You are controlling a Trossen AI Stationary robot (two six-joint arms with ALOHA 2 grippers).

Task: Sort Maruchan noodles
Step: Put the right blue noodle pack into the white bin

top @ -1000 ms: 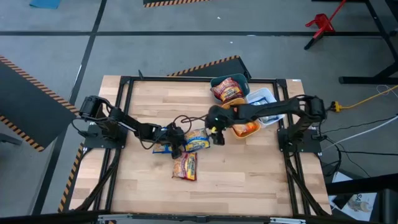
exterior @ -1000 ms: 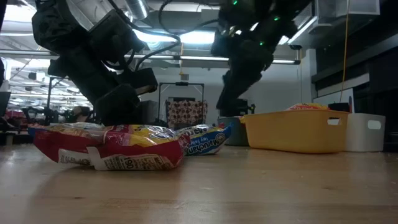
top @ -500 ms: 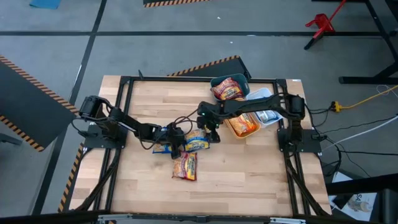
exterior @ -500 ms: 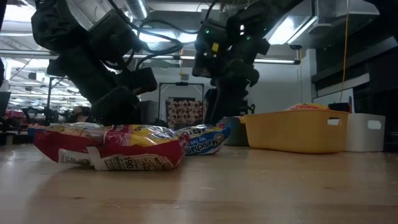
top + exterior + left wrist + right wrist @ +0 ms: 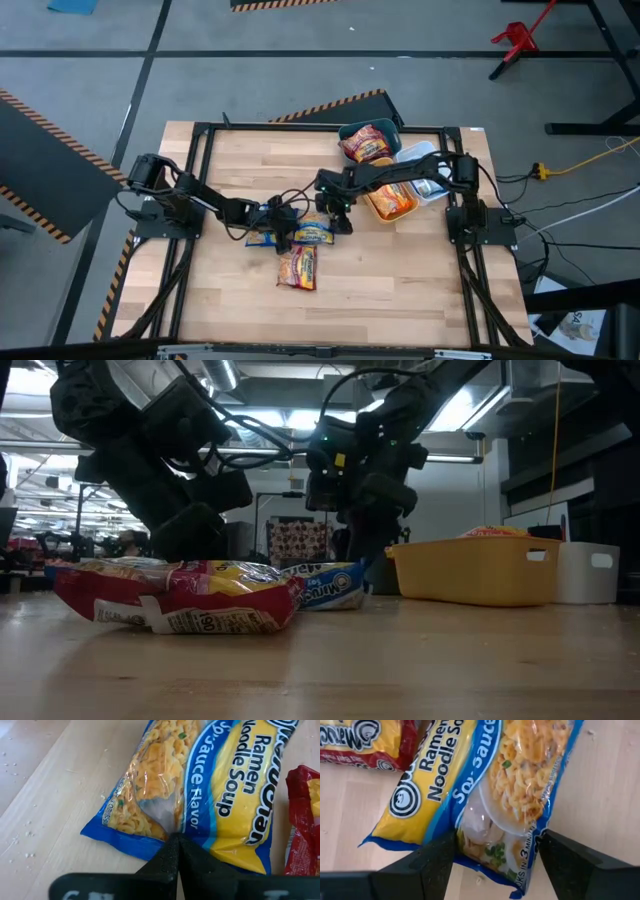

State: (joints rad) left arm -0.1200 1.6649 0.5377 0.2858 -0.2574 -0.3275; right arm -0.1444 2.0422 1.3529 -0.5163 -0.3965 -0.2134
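I need to close my right gripper now. Its fingers are on both sides of the blue-and-yellow packet's blue-edged corner [image 5: 510, 867], level with the packet's printed side, so they would hold the packet.
A blue-and-yellow noodle packet [image 5: 313, 234] lies flat on the table's middle. My left gripper [image 5: 283, 228] is at its left short end, shut. My right gripper [image 5: 335, 222] is over its right short end and open; in the right wrist view its fingers [image 5: 435, 862] stand on either side of that end [image 5: 495, 870]. A dark red packet [image 5: 297, 267] lies just nearer, also low in the low view [image 5: 180, 600]. Another blue packet [image 5: 260, 240] lies under my left arm. A red packet [image 5: 367, 143] lies in the teal bin. My left gripper [image 5: 175, 842] has its shut fingertips over the blue seam at the packet's left short end [image 5: 150, 847], coming steeply down from the table's left, along the packet. The packet lies flat on the table. My right gripper [image 5: 502, 865]: I cannot tell whether its fingers touch the packet.
Teal bin [image 5: 393, 128], white bin [image 5: 420, 158] and yellow bin [image 5: 390, 205] stand together at the table's far right; the yellow bin [image 5: 470, 570] and white bin [image 5: 590, 572] show in the low view. Bare wood lies toward the near edge and the left. A black frame edges the table.
My right gripper has come from beside the yellow bin toward the table's left and down, over the blue-and-yellow packet's right end. That end was tipped up and now lies flatter.
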